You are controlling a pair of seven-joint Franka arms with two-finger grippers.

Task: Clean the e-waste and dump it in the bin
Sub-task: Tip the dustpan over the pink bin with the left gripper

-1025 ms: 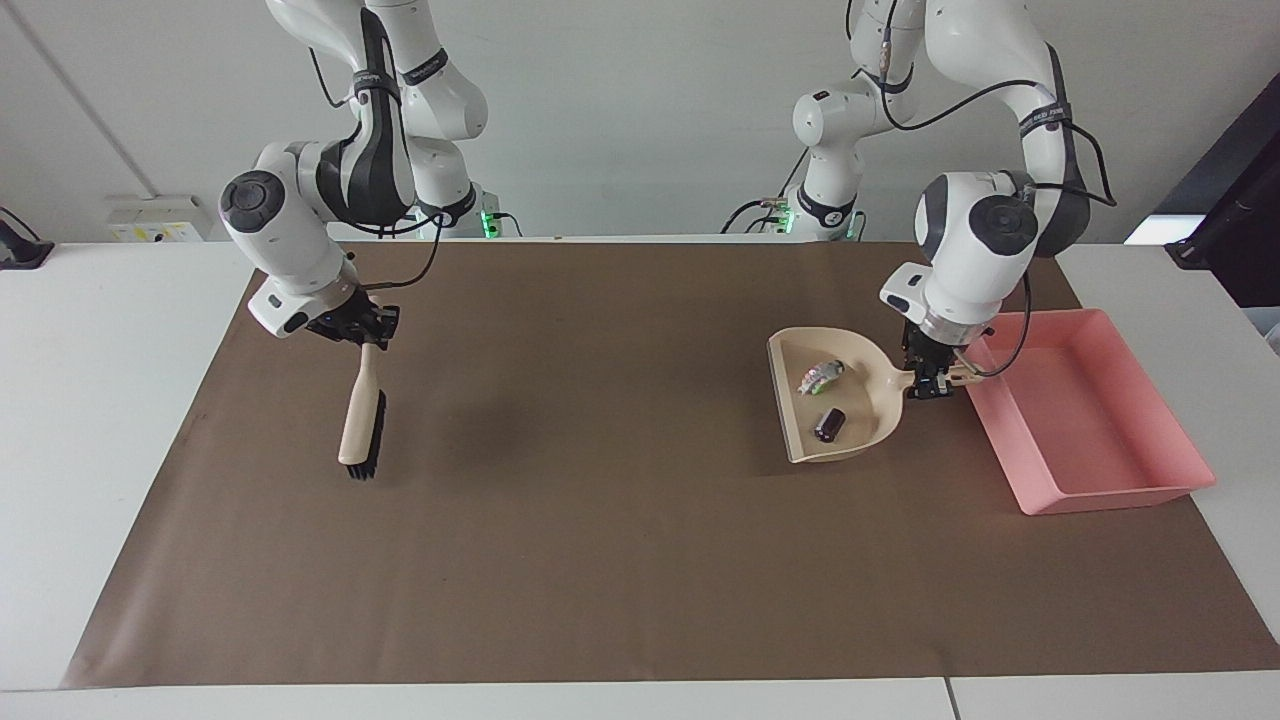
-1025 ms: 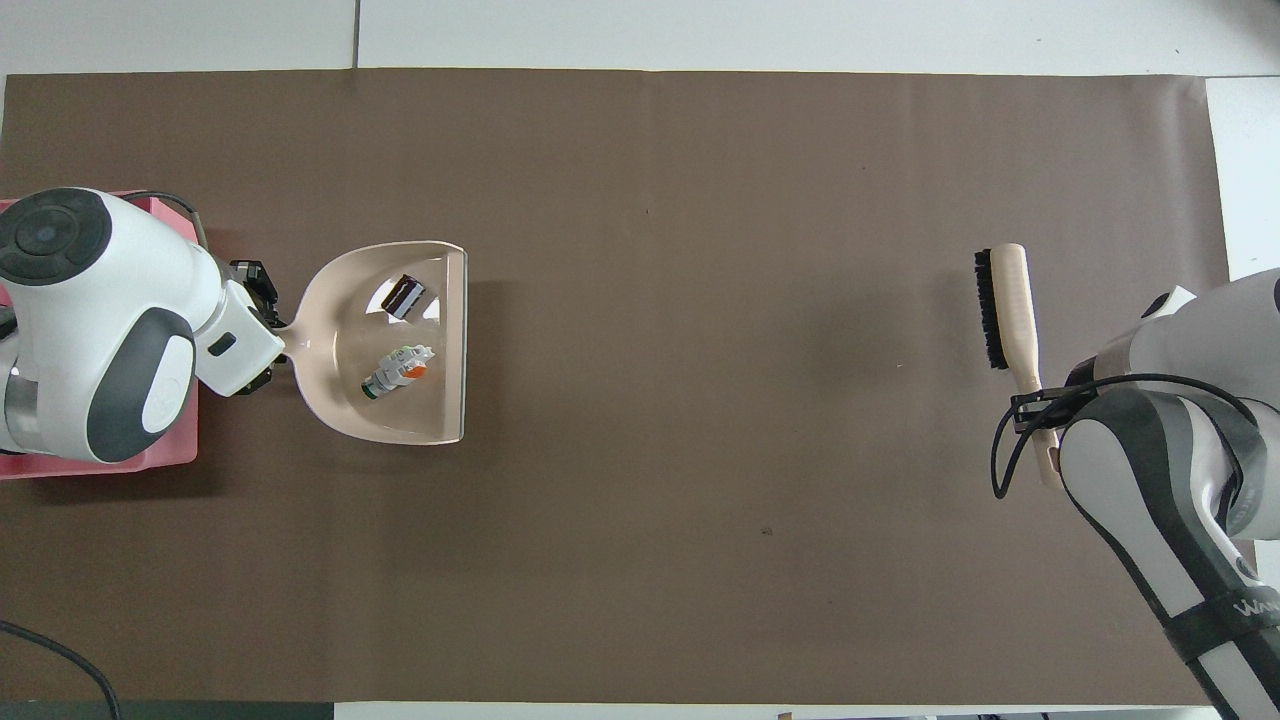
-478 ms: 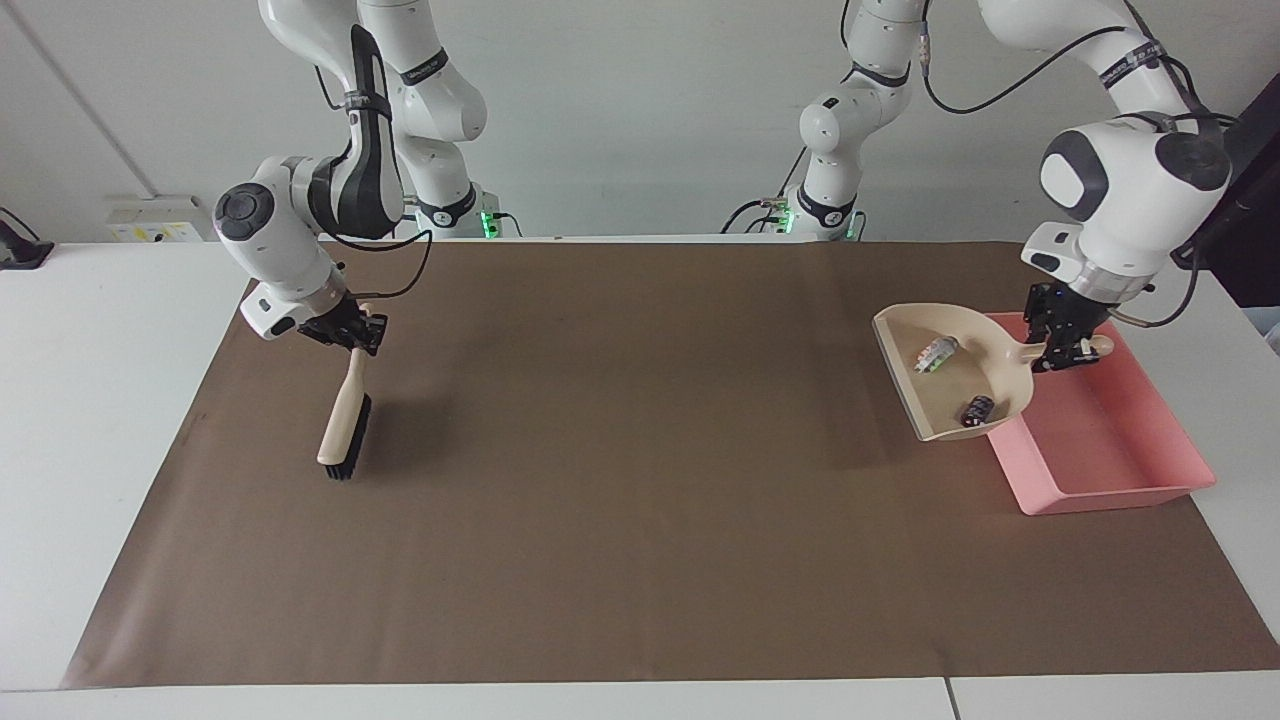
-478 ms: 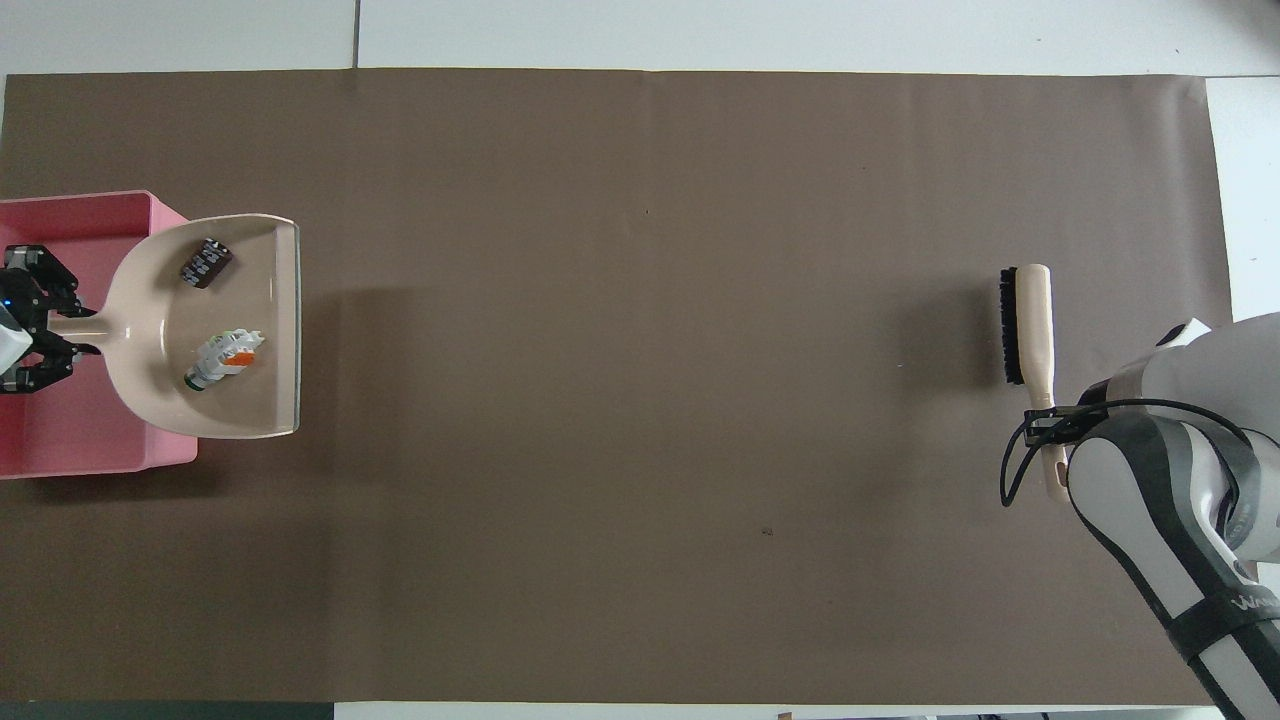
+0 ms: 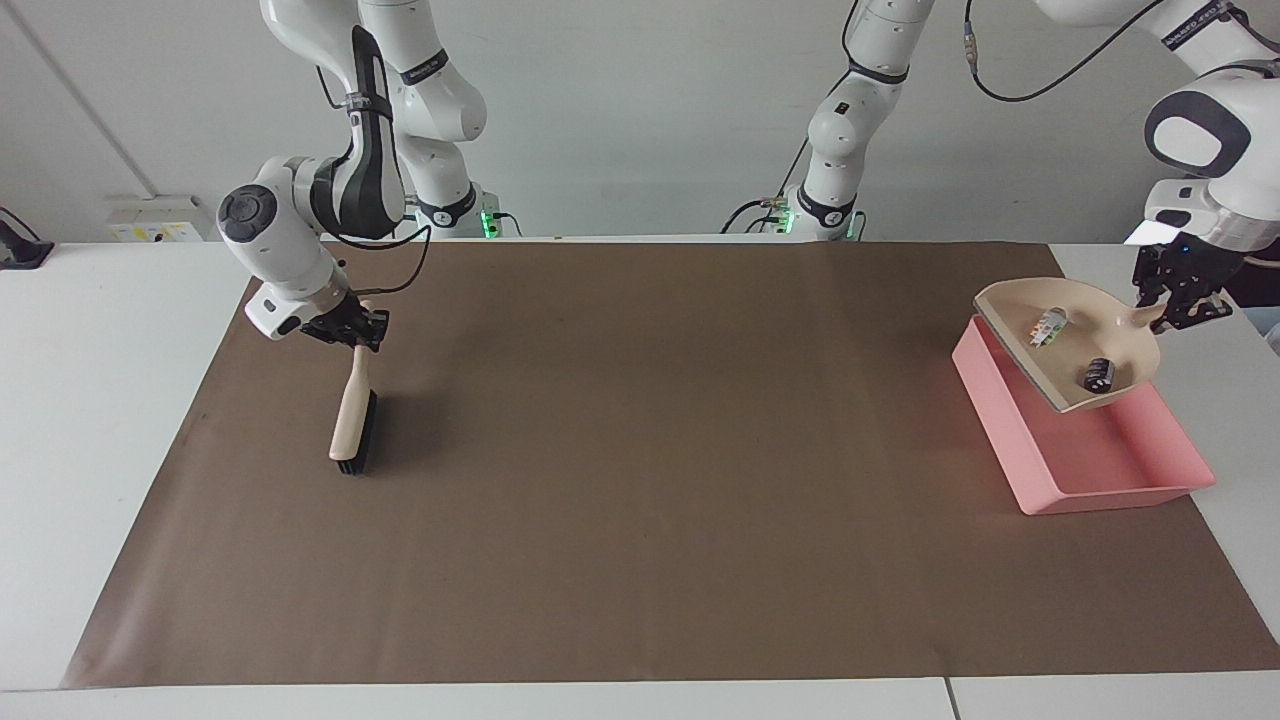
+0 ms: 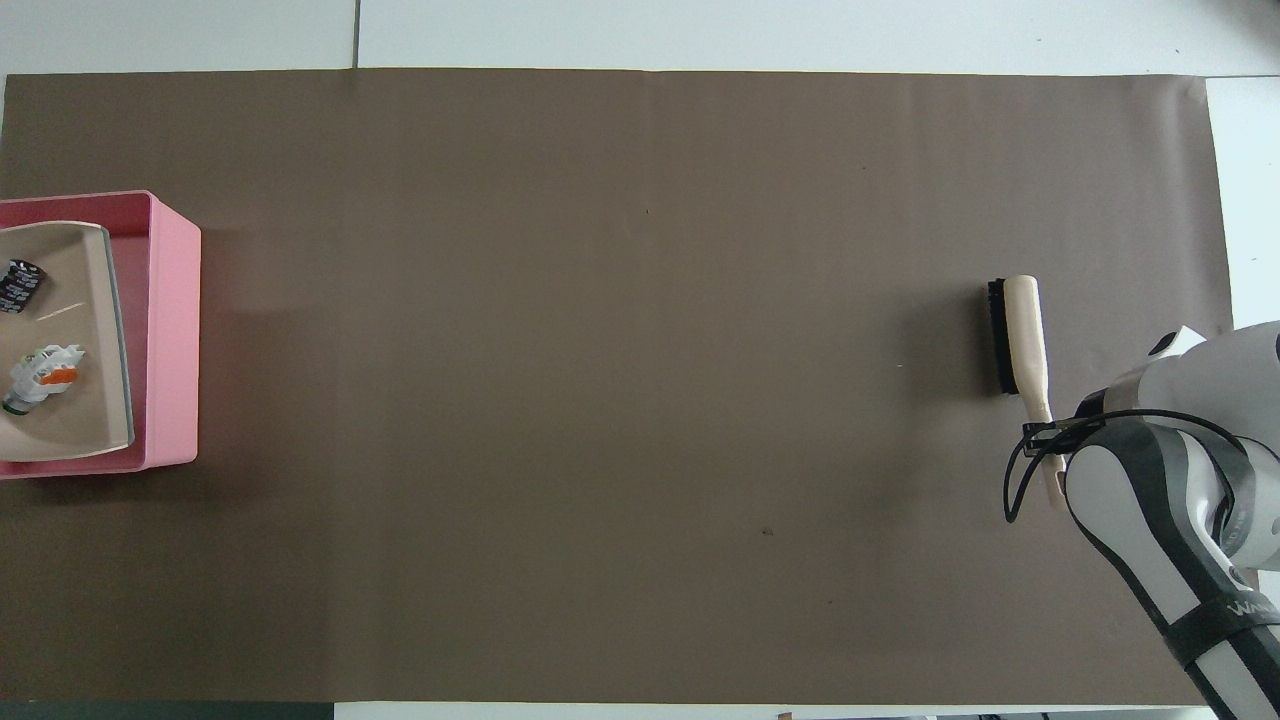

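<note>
In the overhead view the brush's black bristles rest on the brown paper, so the brush would lie there. It is now time for my right gripper to open.
The beige dustpan hangs tilted over the pink bin, with my left gripper shut on its handle. Both pieces of e-waste lie inside the pan: the white part with green marks and the dark stubby cylinder. From overhead the dustpan covers most of the bin, with the white part and dark cylinder on it. My right gripper is shut on the handle of a brush, whose black-bristled head points down at the paper.
Brown paper covers most of the white table. The bin stands at the left arm's end and the brush at the right arm's end. A wide stretch of bare paper lies between them.
My left arm has lifted the dustpan off the paper and carried it toward its own end of the table, over the bin. The brush has shifted only slightly.
</note>
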